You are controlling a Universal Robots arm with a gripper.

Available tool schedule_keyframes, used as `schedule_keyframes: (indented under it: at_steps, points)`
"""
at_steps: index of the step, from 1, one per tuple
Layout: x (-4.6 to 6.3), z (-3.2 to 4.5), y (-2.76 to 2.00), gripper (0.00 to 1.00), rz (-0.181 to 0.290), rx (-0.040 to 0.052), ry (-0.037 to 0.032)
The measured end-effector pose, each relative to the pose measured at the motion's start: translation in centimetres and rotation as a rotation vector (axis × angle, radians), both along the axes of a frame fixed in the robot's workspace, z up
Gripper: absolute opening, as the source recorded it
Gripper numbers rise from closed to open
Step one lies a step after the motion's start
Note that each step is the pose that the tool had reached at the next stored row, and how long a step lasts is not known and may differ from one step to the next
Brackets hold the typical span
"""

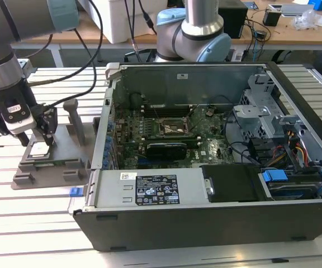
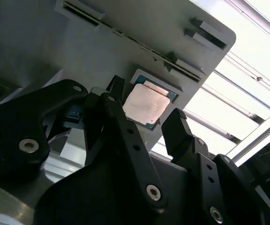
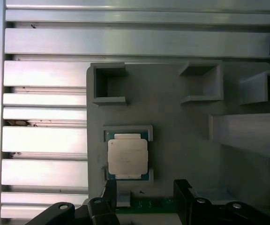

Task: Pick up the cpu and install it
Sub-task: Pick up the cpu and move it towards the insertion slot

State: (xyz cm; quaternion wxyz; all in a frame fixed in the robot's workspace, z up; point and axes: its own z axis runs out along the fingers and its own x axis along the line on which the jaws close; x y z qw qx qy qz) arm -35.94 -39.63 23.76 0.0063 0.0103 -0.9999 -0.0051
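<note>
I will grab the cpu by its open side edges next, as the tray's raised brackets wrap its ends and corners.
The cpu (image 1: 38, 148) is a small square chip with a silvery top. It lies flat in a recess of the grey holder tray (image 1: 49, 167) at the exterior view's left, and it shows in both wrist views (image 2: 146, 104) (image 3: 127, 157). My gripper (image 1: 38, 138) hangs just above the tray over the chip, open. In the second wrist view its black fingers (image 2: 116, 89) stand apart on either side of the cpu with nothing between them. The open computer case (image 1: 217, 223) lies at the exterior view's right, with the motherboard socket (image 1: 175, 127) in its middle.
One grey upright post (image 1: 74, 120) rises from the holder tray close beside my gripper. A black graphics card (image 1: 166, 148) sits just in front of the socket. Cables and a drive cage (image 1: 261, 111) crowd the case's right side. The table is slatted aluminium (image 1: 32, 223).
</note>
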Motion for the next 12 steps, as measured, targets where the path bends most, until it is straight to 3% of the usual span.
schedule_keyframes:
  at_steps: [3,12]
  points:
    - [-0.1,-0.96,0.49,0.60,0.010,0.0000,0.0003]
    - [-1.1,-2.74,1.50,0.60,0.031,0.0011,0.0001]
